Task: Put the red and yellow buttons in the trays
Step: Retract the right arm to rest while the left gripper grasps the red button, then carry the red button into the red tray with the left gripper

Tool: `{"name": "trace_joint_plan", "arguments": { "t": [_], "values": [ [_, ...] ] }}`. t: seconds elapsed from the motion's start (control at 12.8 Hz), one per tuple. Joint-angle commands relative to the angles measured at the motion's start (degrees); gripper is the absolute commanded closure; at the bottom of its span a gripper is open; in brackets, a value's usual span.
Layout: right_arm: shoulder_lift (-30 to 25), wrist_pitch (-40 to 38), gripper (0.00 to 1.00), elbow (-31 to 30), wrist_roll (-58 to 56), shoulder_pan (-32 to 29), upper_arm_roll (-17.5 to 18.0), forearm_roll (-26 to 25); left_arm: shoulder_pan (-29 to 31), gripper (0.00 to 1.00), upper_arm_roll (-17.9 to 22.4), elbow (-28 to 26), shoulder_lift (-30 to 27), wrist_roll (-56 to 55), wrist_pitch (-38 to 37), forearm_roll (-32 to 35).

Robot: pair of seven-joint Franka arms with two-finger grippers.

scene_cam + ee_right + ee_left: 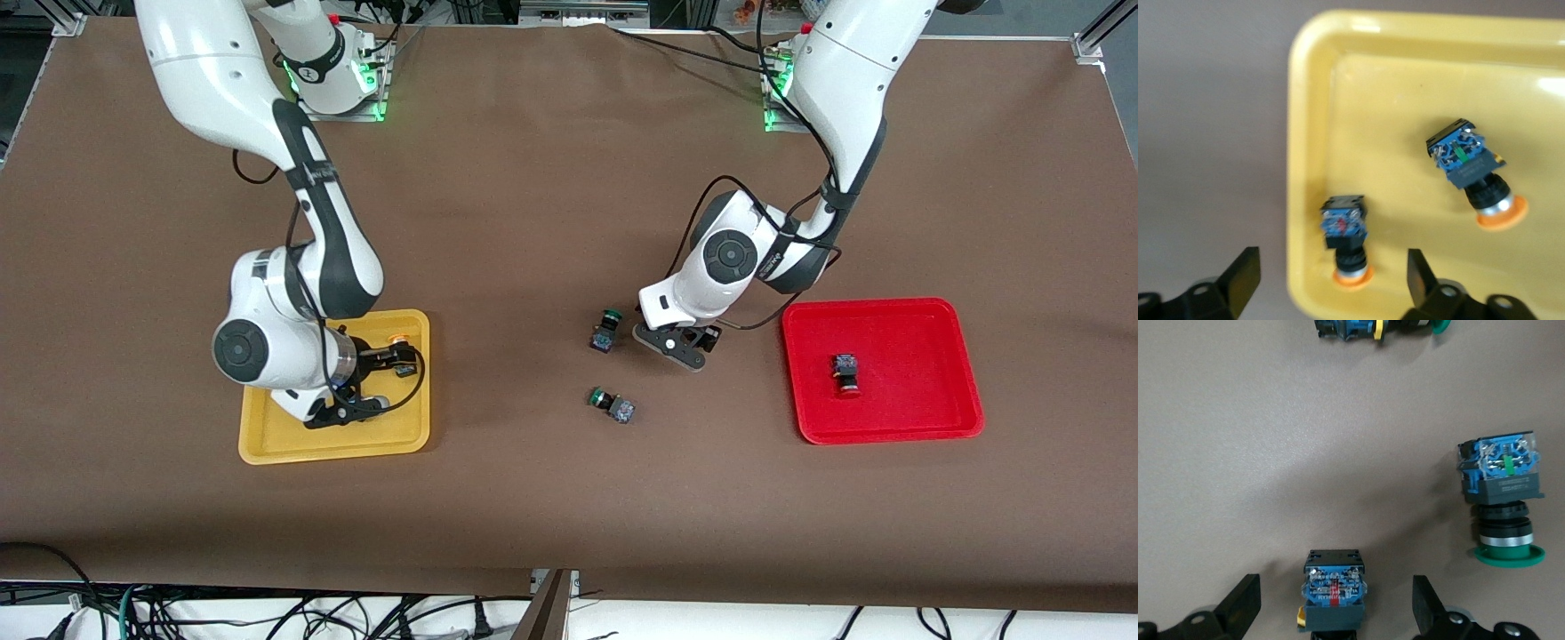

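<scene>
Next, my left gripper grabs the dark-bodied button's body [1333,600], to place this red button in the red tray.
The yellow tray [267,449] holds two yellow-capped buttons [1343,230] [1471,170]; one of them shows in the front view [400,342]. My right gripper [1331,259] hangs open over that tray [1311,133], its fingers well apart on either side of one button, and it also shows in the front view [375,382]. The red tray [925,418] holds one red-capped button [846,373]. My left gripper [1335,585] is open low over the table [683,345]. A dark-bodied button [1333,600] lies between its fingers, untouched, its cap cut off by the frame edge.
Two green-capped buttons lie on the brown cloth between the trays: one [607,329] close beside my left gripper, one [612,404] nearer the front camera. Both show in the left wrist view [1501,500] [1378,327]. Cables hang at the table's front edge.
</scene>
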Motion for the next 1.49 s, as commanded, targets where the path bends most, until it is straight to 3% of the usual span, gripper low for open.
{"name": "trace_joint_plan", "arguments": {
  "t": [0.0, 0.08, 0.16, 0.31, 0.39, 0.55, 0.7, 0.94, 1.1, 1.25, 1.41],
  "values": [
    [-10.8, -4.7, 0.01, -1.5, 5.6, 1.2, 0.6, -6.8, -0.8, 0.00, 0.4, -2.3, 0.2, 0.4, 3.1, 0.8],
    [-14.5, -7.2, 0.01, -1.5, 7.2, 1.3, 0.6, -8.4, -0.8, 0.25, 0.4, -2.3, 0.1, 0.7, 3.1, 0.9],
    [-17.8, -10.2, 0.00, -1.5, 7.2, 1.3, 0.6, -10.6, -0.9, 0.70, 0.3, -2.3, -0.5, 0.3, 2.7, 1.3],
    [-23.8, -16.2, 0.01, -1.5, 7.3, 1.3, 0.7, -12.8, -1.5, 0.94, 0.5, -2.4, -1.9, 0.4, -0.4, 1.3],
    [-26.0, -19.9, 0.00, -1.8, 7.8, 1.3, 0.5, -12.9, -1.6, 1.00, 0.6, -2.1, -2.9, 0.4, -3.3, 1.4],
    [-29.9, -20.7, 0.00, -5.8, 7.6, 1.1, -1.3, -12.9, -1.2, 1.00, 0.7, -1.4, -6.8, 0.4, -11.1, 1.6],
    [-32.0, -19.3, 0.00, -8.6, 6.8, 1.1, -3.3, -13.1, 0.7, 1.00, 1.3, 0.7, -11.8, 0.4, -24.0, 2.1],
    [-35.4, -17.4, 0.00, -13.2, 6.8, 1.1, -3.5, -14.2, 3.8, 1.00, 2.2, 9.1, -14.0, 0.8, -41.5, 8.1],
    [-35.2, -17.6, 0.00, -12.7, 6.8, 1.1, -3.5, -14.8, 6.4, 1.00, 2.2, 9.7, -13.6, 1.3, -43.2, 20.2],
    [-35.0, -17.7, 0.00, -12.7, 6.8, 1.1, -3.5, -14.9, 9.5, 1.00, 2.2, 9.6, -12.2, 1.6, -42.7, 27.3],
    [-35.0, -17.8, 0.00, -12.7, 6.8, 1.1, -3.5, -14.9, 15.7, 1.00, 2.1, 9.5, -9.4, 5.0, -36.4, 31.9]
  ]
}}
